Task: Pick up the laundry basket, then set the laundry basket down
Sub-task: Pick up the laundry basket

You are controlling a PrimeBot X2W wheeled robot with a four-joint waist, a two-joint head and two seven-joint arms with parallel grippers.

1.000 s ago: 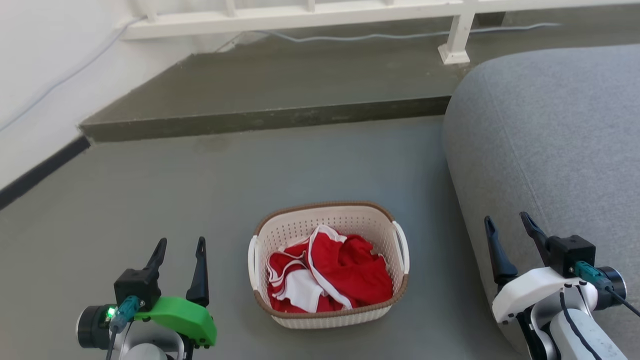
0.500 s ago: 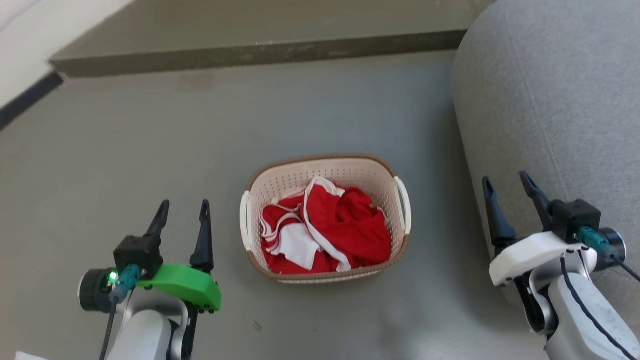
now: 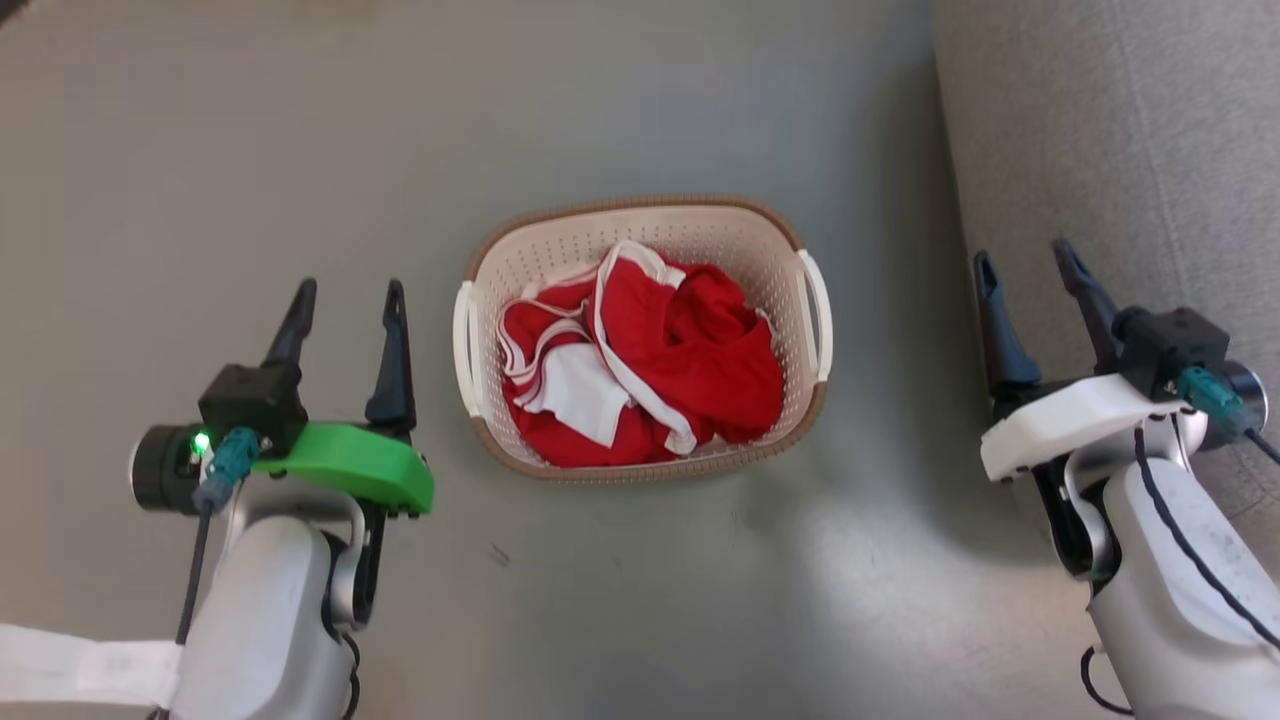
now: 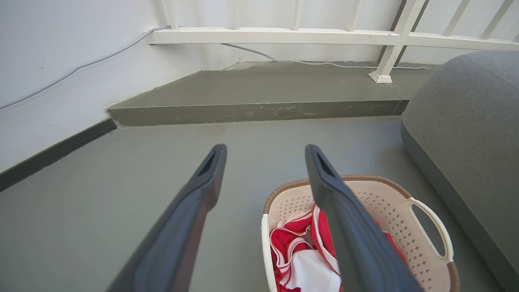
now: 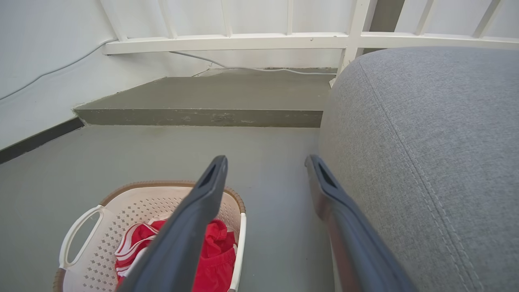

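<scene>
Next, my left gripper grabs the slim white handle away from the sofa, since the laundry basket's body is far wider than the open fingers.
The laundry basket (image 3: 735, 232) stands on the grey floor between my arms, cream-white and perforated with a brown rim and white side handles, holding red and white clothes (image 3: 660, 365). My left gripper (image 3: 345, 298) is open and empty, a short way left of the basket's left handle (image 3: 463, 345). My right gripper (image 3: 1028, 266) is open and empty, right of the right handle (image 3: 818, 312). The left wrist view has the basket (image 4: 385, 202) at lower right, beyond the left gripper (image 4: 264, 153). In the right wrist view the basket (image 5: 134, 202) sits lower left of the right gripper (image 5: 265, 162).
A grey upholstered sofa (image 3: 1120, 150) rises close beside my right gripper. Ahead are a raised concrete step (image 4: 259, 109), a white railing (image 4: 284, 36) with a cable along it, and a white wall (image 4: 48, 61) on the left.
The head camera has tilted down, so the step and railing have left that view and the basket sits higher in the picture. Both grippers stay open beside the basket.
</scene>
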